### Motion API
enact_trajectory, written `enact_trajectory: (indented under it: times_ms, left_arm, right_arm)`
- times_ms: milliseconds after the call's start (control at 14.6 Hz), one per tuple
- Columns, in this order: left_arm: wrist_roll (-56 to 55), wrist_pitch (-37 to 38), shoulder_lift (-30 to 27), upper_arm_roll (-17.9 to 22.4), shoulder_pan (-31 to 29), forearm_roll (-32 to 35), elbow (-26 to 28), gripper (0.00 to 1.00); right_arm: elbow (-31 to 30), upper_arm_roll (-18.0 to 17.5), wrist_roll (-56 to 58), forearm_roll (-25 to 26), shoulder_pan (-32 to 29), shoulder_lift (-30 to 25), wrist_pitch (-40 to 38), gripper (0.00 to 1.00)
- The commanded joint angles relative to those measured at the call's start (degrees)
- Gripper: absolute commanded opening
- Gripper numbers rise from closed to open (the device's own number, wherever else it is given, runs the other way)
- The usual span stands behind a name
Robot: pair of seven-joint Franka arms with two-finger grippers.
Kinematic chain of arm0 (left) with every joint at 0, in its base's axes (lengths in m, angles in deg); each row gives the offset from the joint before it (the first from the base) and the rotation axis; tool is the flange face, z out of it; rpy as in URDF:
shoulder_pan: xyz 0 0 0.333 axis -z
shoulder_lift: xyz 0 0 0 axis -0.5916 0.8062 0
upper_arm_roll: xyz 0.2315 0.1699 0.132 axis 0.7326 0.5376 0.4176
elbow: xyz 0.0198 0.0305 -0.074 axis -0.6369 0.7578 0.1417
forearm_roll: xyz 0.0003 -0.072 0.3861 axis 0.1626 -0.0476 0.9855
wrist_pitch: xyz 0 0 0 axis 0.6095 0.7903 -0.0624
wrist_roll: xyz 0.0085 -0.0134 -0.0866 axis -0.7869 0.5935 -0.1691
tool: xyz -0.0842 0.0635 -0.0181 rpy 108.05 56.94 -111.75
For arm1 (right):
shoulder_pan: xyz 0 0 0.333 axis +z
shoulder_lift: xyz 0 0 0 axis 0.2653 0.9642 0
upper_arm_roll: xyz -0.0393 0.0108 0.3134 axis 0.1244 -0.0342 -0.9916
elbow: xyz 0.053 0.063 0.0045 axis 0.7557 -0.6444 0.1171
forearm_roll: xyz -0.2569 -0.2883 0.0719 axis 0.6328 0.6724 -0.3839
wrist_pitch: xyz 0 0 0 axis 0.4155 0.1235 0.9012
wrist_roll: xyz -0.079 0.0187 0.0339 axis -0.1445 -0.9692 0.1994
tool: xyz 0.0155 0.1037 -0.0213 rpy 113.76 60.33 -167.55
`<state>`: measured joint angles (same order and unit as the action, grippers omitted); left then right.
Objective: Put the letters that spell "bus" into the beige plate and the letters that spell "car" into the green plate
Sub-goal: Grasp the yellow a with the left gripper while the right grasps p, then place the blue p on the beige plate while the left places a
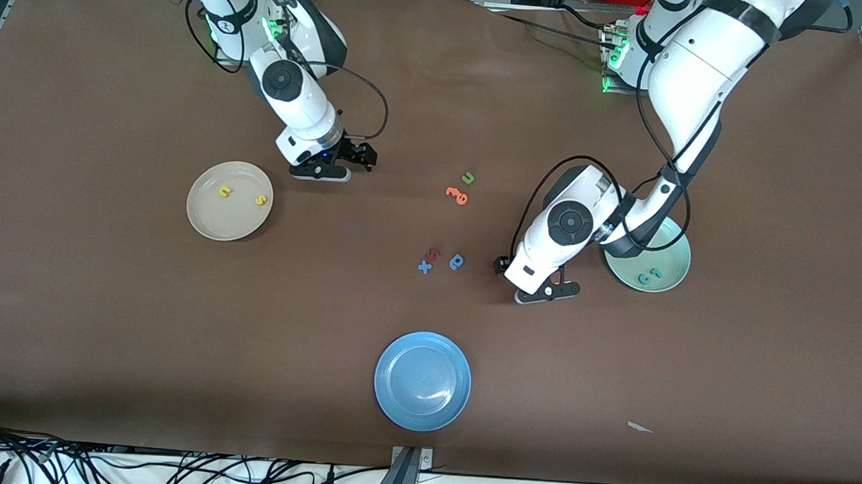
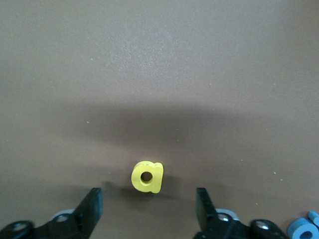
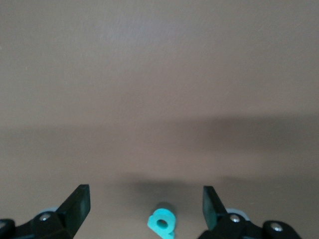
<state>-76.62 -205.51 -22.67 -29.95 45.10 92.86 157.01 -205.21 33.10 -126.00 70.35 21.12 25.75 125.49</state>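
The teal "b" is the missing letter of "bus", so my right gripper should next grab the letter by its round loop (image 3: pixel 162 222) to add it to the beige plate.
The beige plate (image 1: pixel 218 220) lies toward the right arm's end of the table and holds a yellow "u" (image 1: pixel 225 191) and a yellow "s" (image 1: pixel 260 200). Beside it, my right gripper (image 1: pixel 335 162) (image 3: pixel 144 206) hangs open, low over a teal "b" (image 3: pixel 162 222) on the table. Toward the left arm's end, the green plate (image 1: pixel 677 258) holds a teal "c" (image 1: pixel 644 278) and a teal "r" (image 1: pixel 658 273). My left gripper (image 1: pixel 528 280) (image 2: pixel 148 206) is down by the table beside this plate, open around a yellow "a" (image 2: pixel 147 177) without touching it.
Loose letters lie mid-table: an olive "u (image 1: pixel 468 177)", two orange letters (image 1: pixel 457 195), a dark red "s (image 1: pixel 434 254)", a blue "x (image 1: pixel 424 267)" and a blue "a"-like letter (image 1: pixel 456 262) (image 2: pixel 304 230). A bright blue plate (image 1: pixel 422 380) sits nearest the front camera.
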Motion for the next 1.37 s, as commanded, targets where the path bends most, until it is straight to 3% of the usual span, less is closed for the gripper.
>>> enact_trajectory:
  times_ms: [0, 481, 618, 824, 1099, 1304]
  left_arm:
    - [-0.99, -1.0, 1.03, 0.59, 0.22, 1.75, -0.49, 0.75]
    - [0.24, -0.92, 2.18, 0.77, -0.31, 2.19, -1.46, 0.53]
    - [0.24, -0.92, 2.18, 0.77, -0.22, 2.19, -1.46, 0.41]
    - [0.24, -0.92, 2.27, 0.77, -0.22, 2.28, -1.46, 0.21]
    - [0.59, -0.92, 2.44, 0.77, -0.3, 2.28, -1.55, 0.15]
    - [6.28, 2.93, 0.96, 0.68, -3.02, 2.19, -2.43, 0.13]
  right_arm:
    - [-2.09, 0.55, -1.07, -0.58, 1.47, 0.91, 3.83, 1.0]
    - [-6.66, 0.55, -1.25, -0.66, 3.32, 1.0, 9.19, 0.96]
    - [-6.93, 0.55, -1.25, -0.58, 3.93, 1.35, 9.45, 0.82]
    - [-7.01, 0.63, -1.16, -0.58, 4.11, 1.52, 9.8, 0.5]
    - [-6.93, 1.07, -0.72, -0.14, 4.11, 1.52, 9.72, 0.0]
    - [-6.75, 3.17, 2.51, 0.13, 3.85, -1.36, 7.36, 0.0]
